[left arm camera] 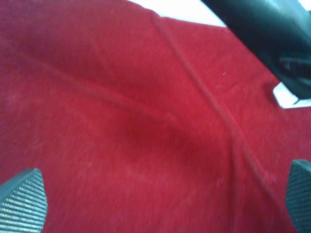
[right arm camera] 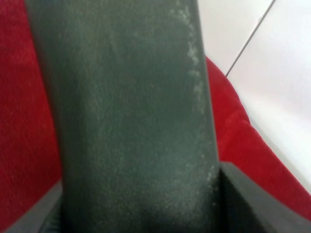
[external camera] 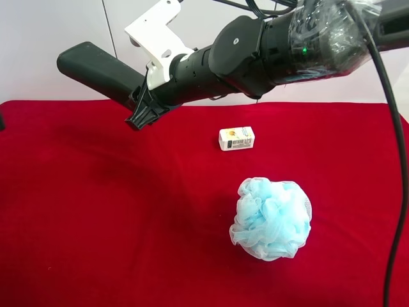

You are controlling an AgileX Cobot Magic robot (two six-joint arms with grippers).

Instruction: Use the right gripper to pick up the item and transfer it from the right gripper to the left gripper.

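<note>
My right gripper's fingers cover one end of the long dark case. The left gripper takes hold of the case by its loose end [external camera: 79, 59] next.
The item [external camera: 96, 70], a long dark blackish-green case, is held in the air above the far left part of the red cloth. My right gripper [external camera: 144, 105], on the plastic-wrapped arm with the white bracket [external camera: 160, 38], is shut on one end of it. The right wrist view shows the case [right arm camera: 131, 121] filling the space between the jaws. My left gripper [left arm camera: 160, 199] is open and empty over bare red cloth, its ribbed fingertips [left arm camera: 22, 201] wide apart. The case [left arm camera: 262, 24] shows in the left wrist view, apart from the left gripper. The left gripper is seen in the exterior high view.
A small white printed box [external camera: 236, 138] lies on the red cloth [external camera: 96, 211] near the middle back. A pale blue mesh bath puff [external camera: 271, 219] sits in front of it. A black cable [external camera: 396, 160] hangs down at the view's right edge.
</note>
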